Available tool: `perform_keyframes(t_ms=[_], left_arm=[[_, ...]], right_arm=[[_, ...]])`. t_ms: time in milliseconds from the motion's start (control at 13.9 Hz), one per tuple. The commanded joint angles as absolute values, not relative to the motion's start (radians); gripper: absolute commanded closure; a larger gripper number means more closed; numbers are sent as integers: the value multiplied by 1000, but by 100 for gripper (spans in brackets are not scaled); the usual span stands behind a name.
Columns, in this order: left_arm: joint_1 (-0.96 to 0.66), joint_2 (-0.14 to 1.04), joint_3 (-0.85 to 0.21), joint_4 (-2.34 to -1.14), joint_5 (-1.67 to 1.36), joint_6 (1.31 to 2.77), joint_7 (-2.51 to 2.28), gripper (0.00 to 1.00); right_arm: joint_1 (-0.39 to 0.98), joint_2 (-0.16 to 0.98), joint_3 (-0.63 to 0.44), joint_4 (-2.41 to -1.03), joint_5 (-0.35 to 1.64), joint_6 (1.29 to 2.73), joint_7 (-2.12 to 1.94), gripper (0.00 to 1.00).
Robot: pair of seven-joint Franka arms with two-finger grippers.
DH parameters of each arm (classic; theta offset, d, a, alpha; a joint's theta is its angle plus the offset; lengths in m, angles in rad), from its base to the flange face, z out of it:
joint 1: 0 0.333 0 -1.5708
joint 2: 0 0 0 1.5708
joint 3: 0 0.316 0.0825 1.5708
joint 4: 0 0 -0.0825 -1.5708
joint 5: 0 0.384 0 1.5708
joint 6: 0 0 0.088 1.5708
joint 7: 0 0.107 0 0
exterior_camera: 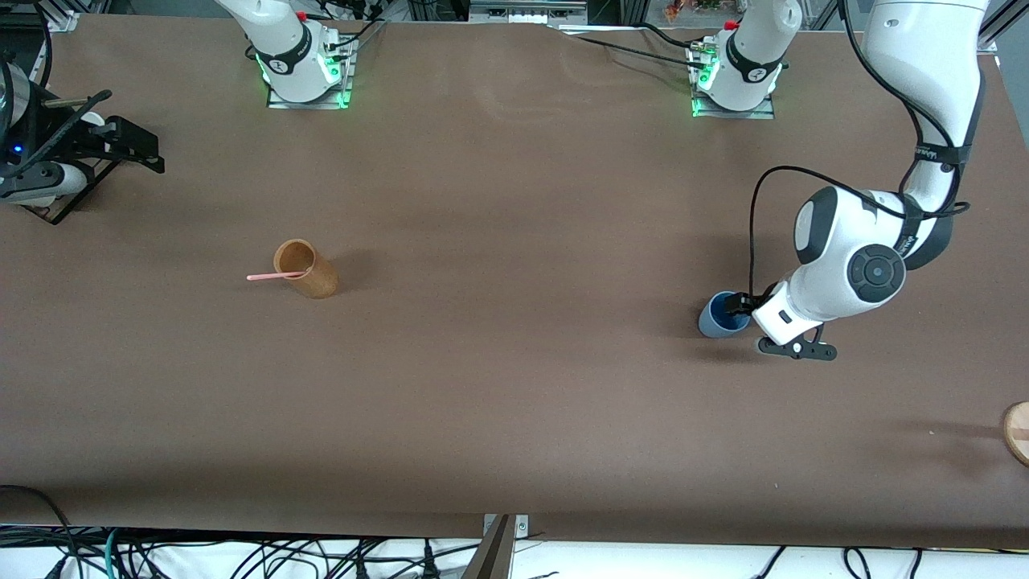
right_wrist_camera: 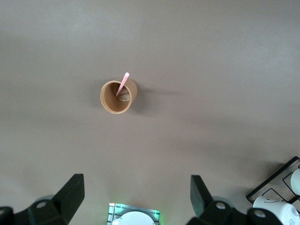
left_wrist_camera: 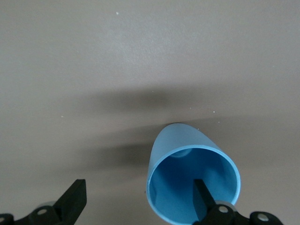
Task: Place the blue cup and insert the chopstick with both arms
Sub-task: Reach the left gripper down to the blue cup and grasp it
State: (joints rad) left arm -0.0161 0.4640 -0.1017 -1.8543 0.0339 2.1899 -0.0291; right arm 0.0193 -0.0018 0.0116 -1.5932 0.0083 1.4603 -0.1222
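The blue cup needs to go on the open table, so my left gripper needs to grab it by its rim (exterior_camera: 730, 295) (left_wrist_camera: 206, 149) next.
The blue cup (exterior_camera: 720, 318) stands mouth up on the table toward the left arm's end. My left gripper (exterior_camera: 744, 310) is low at the cup and open. In the left wrist view one finger (left_wrist_camera: 202, 197) is inside the cup (left_wrist_camera: 178, 145), and the other finger (left_wrist_camera: 74, 199) is well outside it; the gripper (left_wrist_camera: 139, 199) straddles the cup's wall. The pink chopstick (exterior_camera: 272, 277) leans out of the tan-brown holder (exterior_camera: 309, 272) toward the right arm's end. My right gripper (exterior_camera: 135, 149) is open and empty, held high and well apart from the holder (right_wrist_camera: 118, 97) and chopstick (right_wrist_camera: 123, 83).
A black wire rack (exterior_camera: 56, 201) sits at the right arm's end of the table, under the right wrist. A round wooden piece (exterior_camera: 1018, 433) lies at the table edge at the left arm's end. The arm bases (exterior_camera: 305, 72) stand along the table's top edge.
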Motion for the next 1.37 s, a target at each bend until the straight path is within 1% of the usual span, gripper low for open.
perform_keyframes(t_ms=[0, 72, 144, 289, 361, 433, 505, 1082, 1299], left_arm=[[-20, 481, -100, -1885, 55, 2252, -14, 0], [-20, 489, -100, -1887, 55, 2261, -12, 4], [-20, 491, -100, -1888, 55, 2261, -12, 19], [-23, 494, -101, -1888, 55, 2258, -11, 65], [-25, 495, -103, -1887, 55, 2257, -12, 84], [-29, 497, -103, -1885, 55, 2255, -14, 98], [-35, 497, -103, -1885, 54, 2255, -24, 100], [-35, 476, -104, -1864, 52, 2232, -29, 100], [-49, 460, -147, -1781, 37, 2127, -60, 100]], right_arm=[[15, 3, 8, -1578, 25, 1462, -138, 0], [15, 2, 8, -1578, 23, 1462, -138, 0], [15, 3, 8, -1578, 18, 1469, -138, 0], [17, 9, 9, -1586, 14, 1483, -137, 0], [17, 11, 12, -1588, 9, 1485, -127, 0], [17, 8, 12, -1595, 8, 1491, -127, 0], [15, 5, 12, -1604, 8, 1503, -127, 0], [14, 14, 12, -1695, 15, 1649, -137, 0], [14, 17, 12, -1741, 15, 1716, -137, 0]])
